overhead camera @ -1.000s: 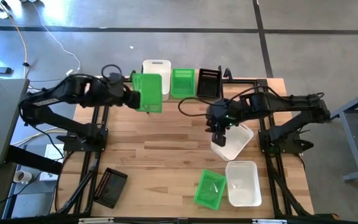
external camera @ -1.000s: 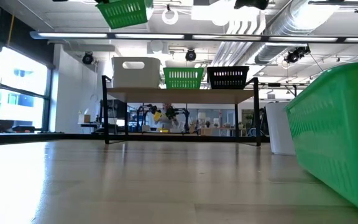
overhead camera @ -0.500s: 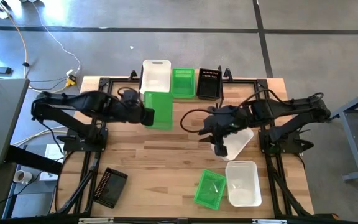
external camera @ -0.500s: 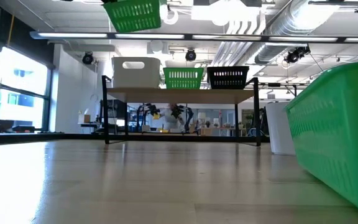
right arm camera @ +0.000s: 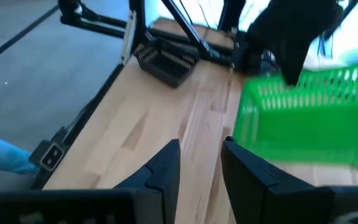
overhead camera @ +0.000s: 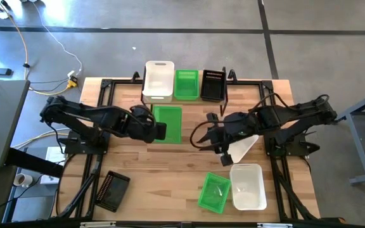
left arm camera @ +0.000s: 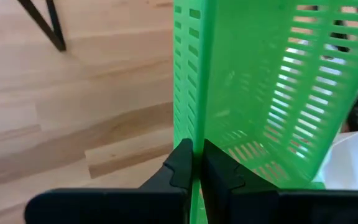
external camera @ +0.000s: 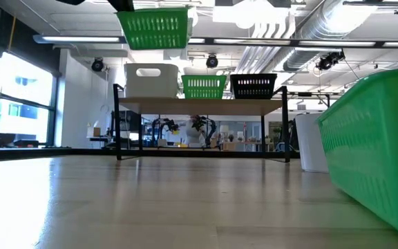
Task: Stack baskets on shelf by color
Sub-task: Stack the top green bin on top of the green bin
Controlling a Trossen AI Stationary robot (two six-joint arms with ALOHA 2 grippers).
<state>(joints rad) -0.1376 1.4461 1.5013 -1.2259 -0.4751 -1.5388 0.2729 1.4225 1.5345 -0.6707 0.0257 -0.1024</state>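
Observation:
Next, my right gripper pinches the held green basket by the thin rim of its side (right arm camera: 248,102), since the basket spreads far wider than my open fingers.
My left gripper (overhead camera: 159,131) is shut on a green basket (overhead camera: 168,123) and carries it above the middle of the table, on the near side of the shelf (overhead camera: 233,83); the low view shows this basket (external camera: 155,28) high up. A white (overhead camera: 159,79), a green (overhead camera: 186,84) and a black basket (overhead camera: 213,84) stand on the shelf top. My right gripper (right arm camera: 201,165) is open and empty, just right of the held basket (right arm camera: 303,118), above the table. My left gripper pinches the green basket's side wall at its rim (left arm camera: 194,127), one finger (left arm camera: 219,168) inside the basket and one (left arm camera: 178,165) outside. In the high view the hold is near the basket's near-left corner (overhead camera: 157,126), reached from the table's left. The basket is lifted clear and roughly upright.
On the table stand a tilted white basket (overhead camera: 244,144) under my right arm, another white basket (overhead camera: 247,185), a green basket (overhead camera: 214,192) near the near edge, and a black basket (overhead camera: 111,190) at the near left. The shelf's black legs (external camera: 118,128) stand at the far side.
My left gripper has carried the green basket from in front of the shelf's left end toward the table's near edge and to the right, and somewhat lower. My right gripper has moved a little toward the table's near edge, turning from pointing mostly down to a slant.

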